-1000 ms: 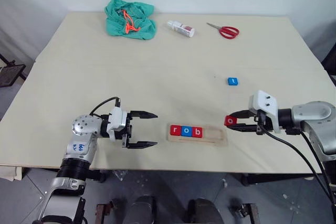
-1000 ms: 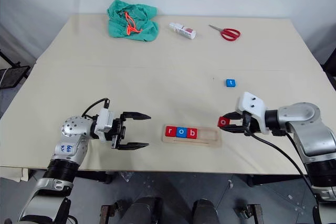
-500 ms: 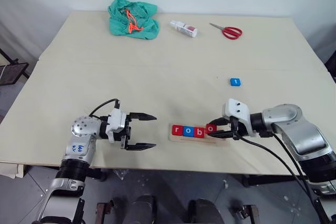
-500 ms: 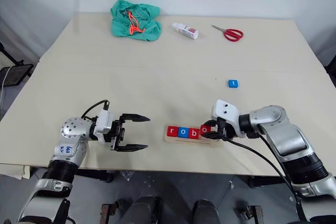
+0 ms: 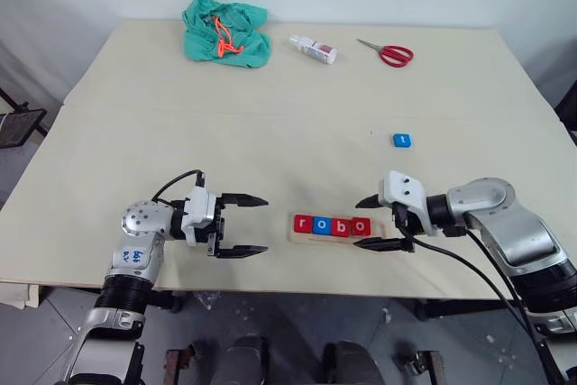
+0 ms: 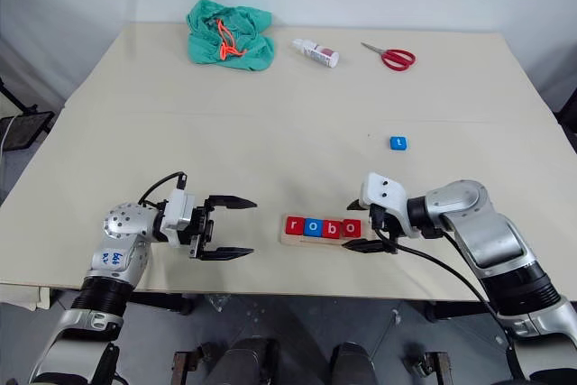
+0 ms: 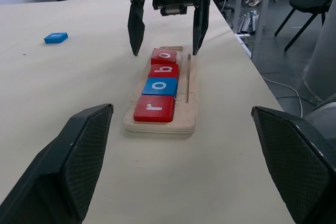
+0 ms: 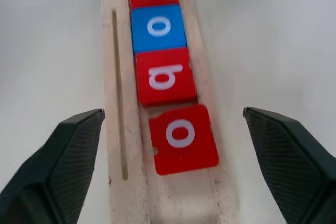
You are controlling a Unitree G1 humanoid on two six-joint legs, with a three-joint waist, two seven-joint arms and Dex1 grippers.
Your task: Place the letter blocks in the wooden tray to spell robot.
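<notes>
The blue t block (image 5: 401, 140) needs to be grabbed by its sides next with my right gripper, to finish spelling robot in the wooden tray (image 5: 335, 240).
The wooden tray (image 5: 335, 240) lies near the table's front edge. In it sit a red r (image 5: 303, 224), a blue o (image 5: 322, 224), a red b (image 5: 341, 225) and a red o (image 8: 182, 137), which is slightly askew. My right gripper (image 5: 361, 224) is open, one finger on each side of that red o and touching nothing. A blue t block (image 5: 401, 140) lies alone on the table farther back to the right. Left of the tray, my left gripper (image 5: 266, 224) is open and empty, pointing at the tray's r end.
At the table's far edge lie a green cloth bag with an orange cord (image 5: 224, 31), a small white bottle (image 5: 312, 49) and red scissors (image 5: 388, 53). The tray is close to the table's front edge.
My right gripper carried the red o leftward to the tray, set it beside the b and opened, letting it go. The left gripper stayed still.
</notes>
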